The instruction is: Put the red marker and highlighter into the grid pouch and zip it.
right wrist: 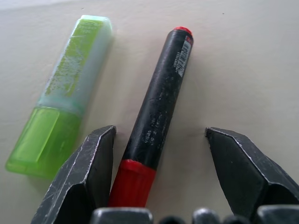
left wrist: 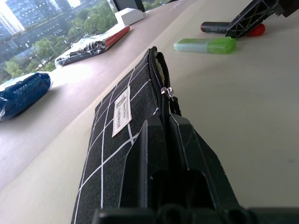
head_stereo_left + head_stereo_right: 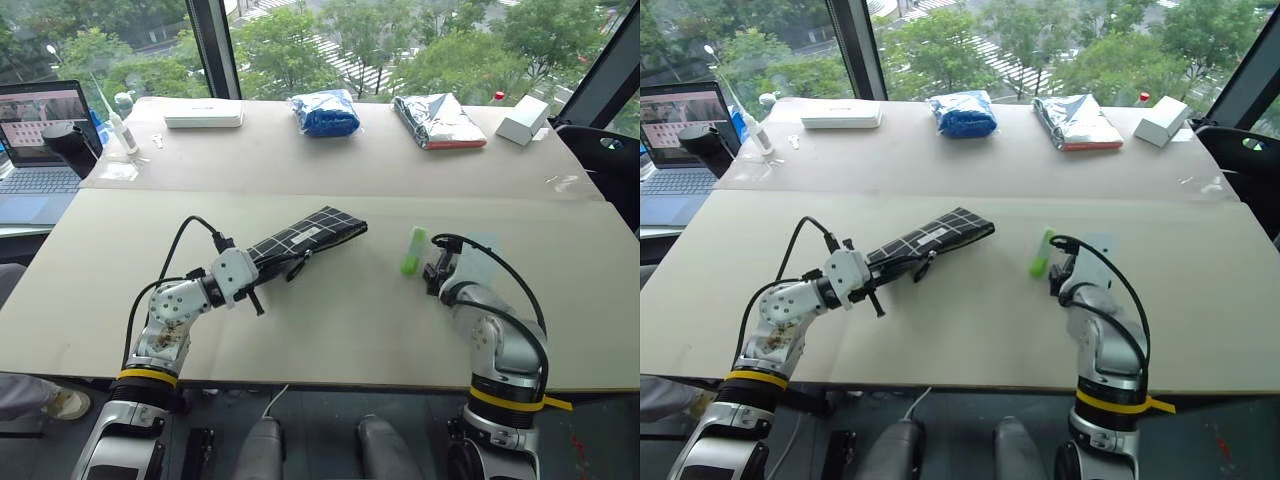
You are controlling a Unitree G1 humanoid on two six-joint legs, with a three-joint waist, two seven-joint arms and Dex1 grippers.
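My right gripper should close on the marker now, because its fingers are beside the red marker's near end point(image 1: 135, 179).
The grid pouch point(image 3: 310, 235) is held with its near end raised above the table, black with white lines and a white label point(image 2: 122, 112). My left gripper point(image 3: 250, 277) is shut on its near end, the fingers point(image 2: 187, 140) clamped along the zipper edge. The zipper pull point(image 2: 168, 93) sits partway along, and the far mouth gapes a little. To the right lies the green highlighter point(image 3: 413, 250). Right beside it is the red marker point(image 1: 156, 112), black with red ends. My right gripper point(image 1: 160, 133) is open and straddles the marker's near end without touching it. The highlighter point(image 1: 65, 93) lies just outside one finger.
On the back table stand a blue bag point(image 3: 325, 113), a silver bag point(image 3: 438, 120), a small white box point(image 3: 522, 120) and a flat white box point(image 3: 203, 117). A laptop point(image 3: 40, 150) is at the far left. Bare tabletop point(image 3: 340, 320) lies between the arms.
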